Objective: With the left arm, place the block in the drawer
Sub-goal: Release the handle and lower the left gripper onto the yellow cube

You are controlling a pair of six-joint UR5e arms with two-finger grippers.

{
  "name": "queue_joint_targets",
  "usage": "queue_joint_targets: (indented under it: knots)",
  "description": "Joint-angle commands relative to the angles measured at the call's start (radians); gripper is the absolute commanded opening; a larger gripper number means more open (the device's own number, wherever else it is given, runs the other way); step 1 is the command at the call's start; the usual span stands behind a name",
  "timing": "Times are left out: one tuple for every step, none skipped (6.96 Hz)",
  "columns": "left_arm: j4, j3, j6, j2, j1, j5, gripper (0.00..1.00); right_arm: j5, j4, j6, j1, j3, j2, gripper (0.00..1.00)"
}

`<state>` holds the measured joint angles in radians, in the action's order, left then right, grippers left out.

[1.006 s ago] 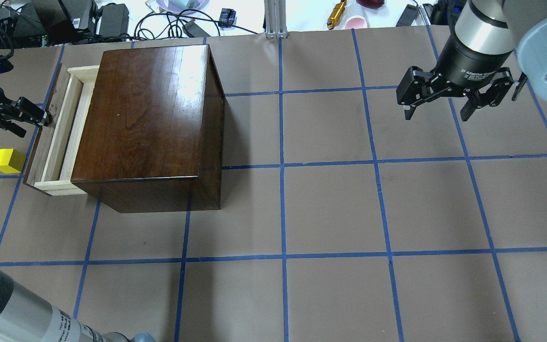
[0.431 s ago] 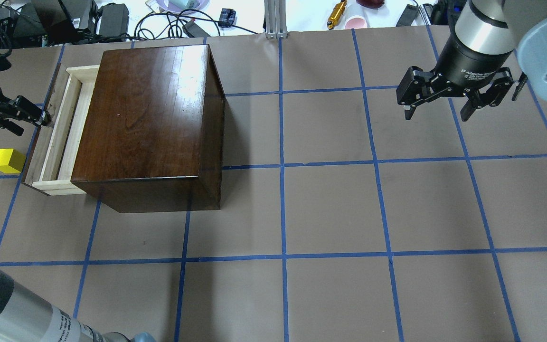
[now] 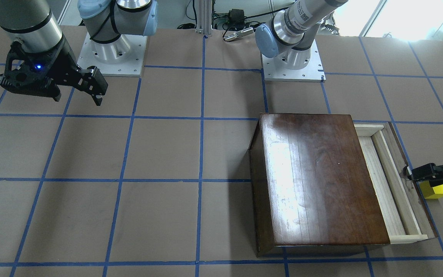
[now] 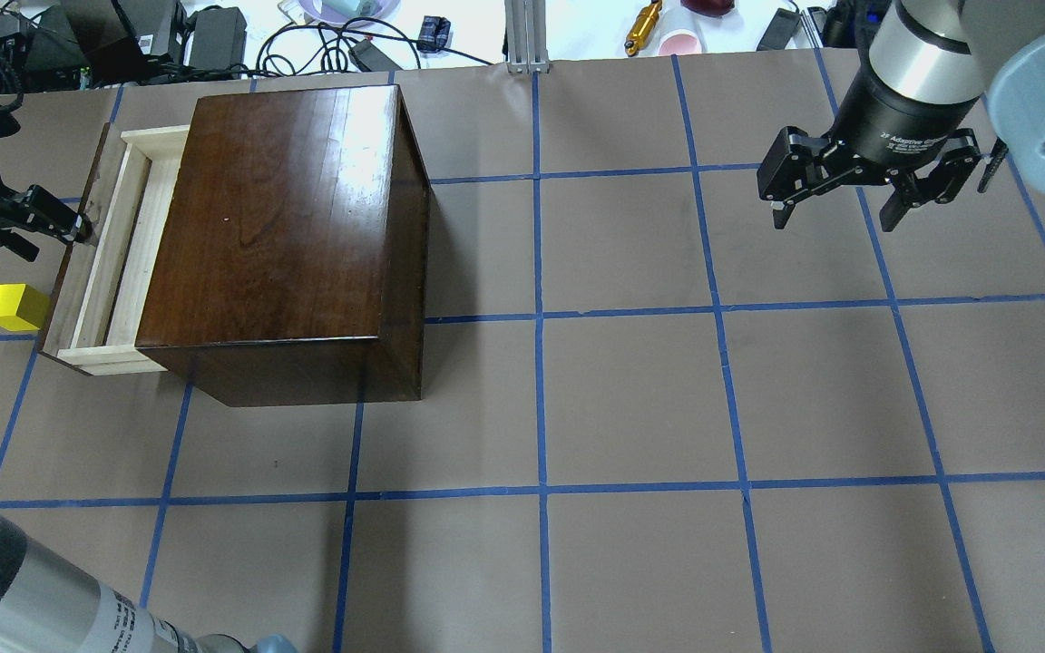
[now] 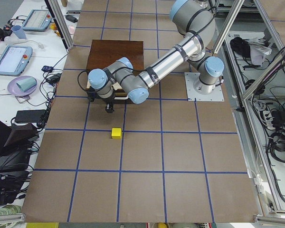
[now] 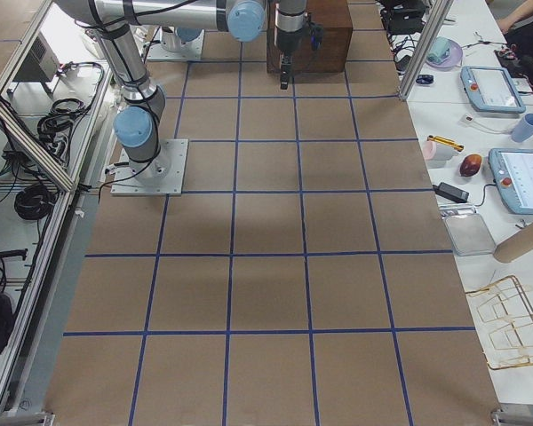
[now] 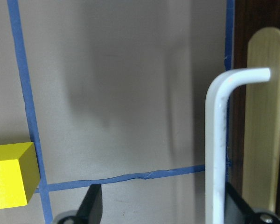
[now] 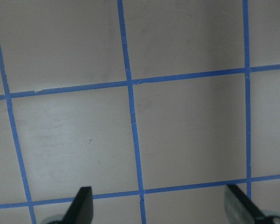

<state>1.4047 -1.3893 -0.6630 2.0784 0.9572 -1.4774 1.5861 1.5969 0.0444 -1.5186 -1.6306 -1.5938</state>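
Next, my left gripper grips the yellow block by its flat sides, to place it in the drawer (image 3: 386,184).
The yellow block (image 4: 14,307) lies on the table left of the box, also seen in the front view (image 3: 437,190) and the left wrist view (image 7: 9,177). The drawer (image 4: 114,263) sticks out partly from the dark-brown box (image 4: 287,227); its pale tray is empty. My left gripper (image 4: 55,238) is open at the drawer's dark front panel (image 4: 69,272). In the left wrist view (image 7: 162,210) the white handle (image 7: 214,140) stands between the jaws, against the right finger. My right gripper (image 4: 835,213) is open and empty above the far right of the table.
Cables, power bricks and small items (image 4: 214,36) lie beyond the table's back edge. The left arm's forearm (image 4: 24,599) crosses the near left corner. Blue tape lines grid the brown table (image 4: 631,399).
The drawer has slid a little further out to the left, and my left gripper has moved left with its front panel. The block and the right arm have not moved.
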Motion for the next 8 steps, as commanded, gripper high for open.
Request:
queue_joint_targets:
  knots:
    - [0.005,0.001,0.010,-0.020,0.000,0.009,0.87,0.000,0.000,0.000,0.000,0.000,0.000,1.00]
    - [0.011,0.001,0.010,-0.032,-0.001,0.008,0.87,0.000,0.000,0.000,0.000,0.000,0.000,1.00]
    - [0.014,0.016,0.008,-0.041,-0.001,0.002,0.87,0.000,0.000,0.000,0.000,0.000,0.000,1.00]
    - [0.010,0.042,0.003,-0.026,-0.003,-0.003,0.87,0.000,0.000,0.000,0.000,0.000,0.000,1.00]
    - [0.007,0.065,0.000,-0.008,-0.018,-0.003,0.88,0.000,0.000,0.000,0.000,0.000,0.000,1.00]
    - [0.000,0.073,-0.004,0.002,-0.027,-0.007,0.89,0.000,0.000,0.000,0.000,0.000,0.000,1.00]
    - [0.000,0.073,-0.013,0.017,-0.046,-0.065,0.93,0.000,0.000,0.000,0.000,0.000,0.000,1.00]
    - [-0.006,0.073,-0.039,0.034,-0.064,-0.084,0.93,0.000,0.000,0.000,0.000,0.000,0.000,1.00]
